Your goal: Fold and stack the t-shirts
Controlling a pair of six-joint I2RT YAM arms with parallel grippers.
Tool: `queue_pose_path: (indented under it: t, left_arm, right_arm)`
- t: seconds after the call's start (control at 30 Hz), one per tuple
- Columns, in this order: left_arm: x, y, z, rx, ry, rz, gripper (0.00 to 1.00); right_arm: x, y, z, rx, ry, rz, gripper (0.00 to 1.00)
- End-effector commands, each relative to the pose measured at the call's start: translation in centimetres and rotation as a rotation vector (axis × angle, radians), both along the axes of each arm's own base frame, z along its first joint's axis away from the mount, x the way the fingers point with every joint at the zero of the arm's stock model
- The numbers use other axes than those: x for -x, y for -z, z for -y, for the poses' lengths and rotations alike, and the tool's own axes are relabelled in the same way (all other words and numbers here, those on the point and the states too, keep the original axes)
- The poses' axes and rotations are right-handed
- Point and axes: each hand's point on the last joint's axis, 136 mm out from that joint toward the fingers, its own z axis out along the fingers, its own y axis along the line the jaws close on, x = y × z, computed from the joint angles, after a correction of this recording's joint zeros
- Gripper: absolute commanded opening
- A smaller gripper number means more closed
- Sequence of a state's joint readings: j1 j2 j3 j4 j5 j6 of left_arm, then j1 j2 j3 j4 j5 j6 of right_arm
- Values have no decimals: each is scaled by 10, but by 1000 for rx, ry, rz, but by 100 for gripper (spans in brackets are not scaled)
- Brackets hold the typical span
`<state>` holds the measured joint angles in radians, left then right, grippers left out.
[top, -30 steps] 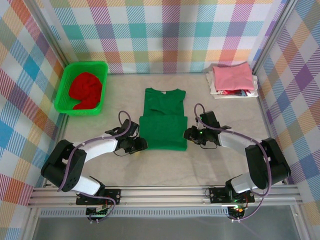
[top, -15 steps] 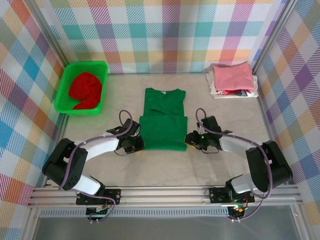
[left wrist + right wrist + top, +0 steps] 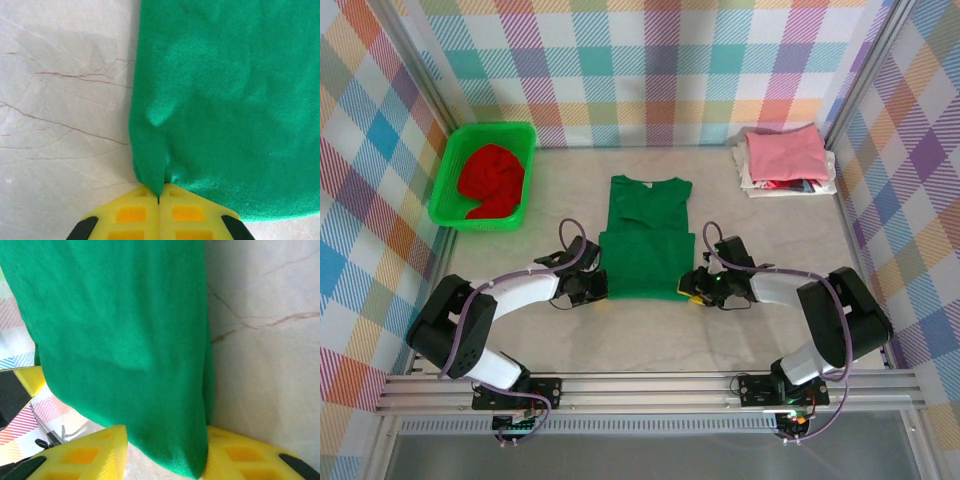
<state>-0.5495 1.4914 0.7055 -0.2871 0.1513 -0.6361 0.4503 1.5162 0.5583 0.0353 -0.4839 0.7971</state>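
Observation:
The hem's corner (image 3: pixel 687 296) (image 3: pixel 188 455) lies between the right gripper's fingers and reaches back past them, so the right gripper needs to close on the hem's corner.
A dark green t-shirt (image 3: pixel 646 240) lies flat mid-table, its near half doubled over. My left gripper (image 3: pixel 603 288) is at its near left corner; in the left wrist view the yellow fingers (image 3: pixel 135 215) of that gripper (image 3: pixel 159 200) are shut on a pinched peak of green cloth (image 3: pixel 225 100). My right gripper (image 3: pixel 690 285) is at the near right corner. In the right wrist view its (image 3: pixel 167 440) jaws stand apart with the shirt's corner (image 3: pixel 125 330) hanging between them. A red t-shirt (image 3: pixel 490 178) is bunched in the basket. A folded pink t-shirt (image 3: pixel 785 155) tops a pile at the back right.
The bright green basket (image 3: pixel 485 130) stands at the back left by the wall. The pile under the pink shirt sits in the back right corner. Checked walls close in three sides. Bare marbled tabletop (image 3: pixel 650 340) lies between the shirt and the arm bases.
The left gripper has closed on the shirt's near left corner. The right gripper has slid left onto the near right corner, its jaws now wider apart.

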Motion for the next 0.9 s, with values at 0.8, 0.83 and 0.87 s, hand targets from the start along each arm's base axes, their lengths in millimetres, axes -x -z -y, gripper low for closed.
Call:
queue_pose_path:
  t: [0.8, 0.83, 0.87]
  left_arm:
    - [97, -5, 3, -63, 238, -50, 0]
    - [105, -9, 3, -58, 240, -47, 0]
    - [110, -15, 2, -50, 241, -36, 0]
  right_arm:
    - [85, -3, 18, 56, -137, -17, 0]
    - [93, -4, 19, 63, -147, -20, 0]
    - [100, -7, 23, 74, -149, -19, 0]
